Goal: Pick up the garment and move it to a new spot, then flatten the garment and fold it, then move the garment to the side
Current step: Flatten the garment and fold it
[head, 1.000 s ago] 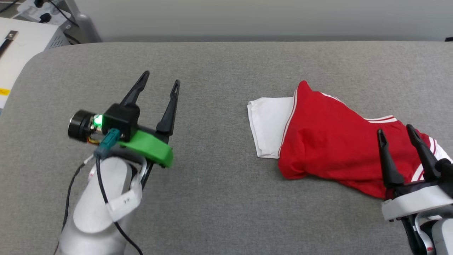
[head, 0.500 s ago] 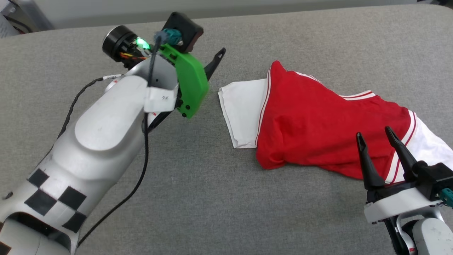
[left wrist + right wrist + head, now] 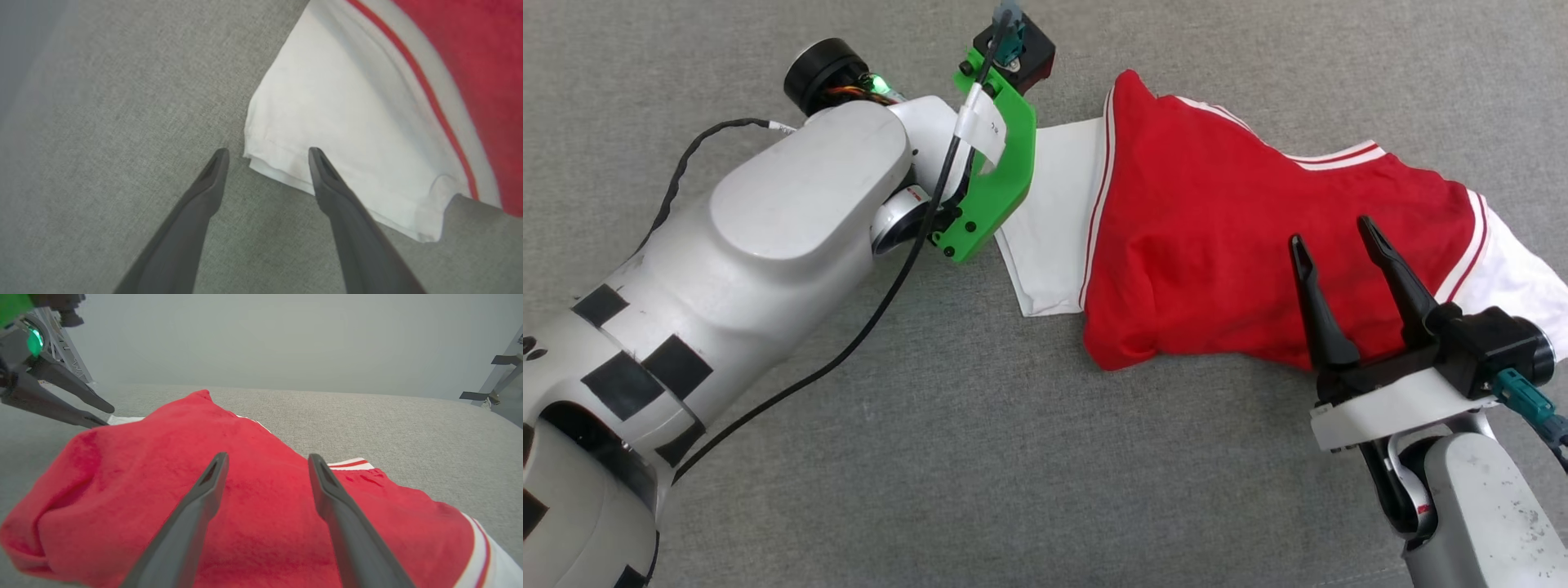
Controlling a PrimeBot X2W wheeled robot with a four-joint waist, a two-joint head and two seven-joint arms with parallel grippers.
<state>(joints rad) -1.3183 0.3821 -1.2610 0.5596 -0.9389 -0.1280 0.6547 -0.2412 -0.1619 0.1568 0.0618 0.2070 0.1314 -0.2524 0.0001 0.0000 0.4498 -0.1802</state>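
The white sleeve's body lies flat and slack. My left gripper must grab the sleeve by its loose hem corner (image 3: 251, 152) next.
The garment (image 3: 1225, 245) lies crumpled on the grey padded surface (image 3: 1013, 457), plain red side up, with one white sleeve (image 3: 1054, 237) spread to its left and another at the far right. My left arm reaches across to that left sleeve, its green wrist mount (image 3: 996, 163) hiding the fingers. In the left wrist view my left gripper (image 3: 268, 151) is open, one fingertip over the sleeve's hem (image 3: 347, 134), the other over bare grey fabric. My right gripper (image 3: 1330, 230) is open above the garment's near right part, red cloth (image 3: 265, 522) showing between its fingers (image 3: 267, 455).
Bare grey surface extends in front of and to the left of the garment. A pale wall rises behind the surface's far edge (image 3: 367, 396), and a metal frame (image 3: 502, 375) stands off its right end. My left gripper (image 3: 105, 415) shows at the upper left of the right wrist view.
The camera has tilted down, shifting the whole picture. My left arm has swung rightwards from the open surface to the white sleeve's edge. The right gripper stays open over the garment.
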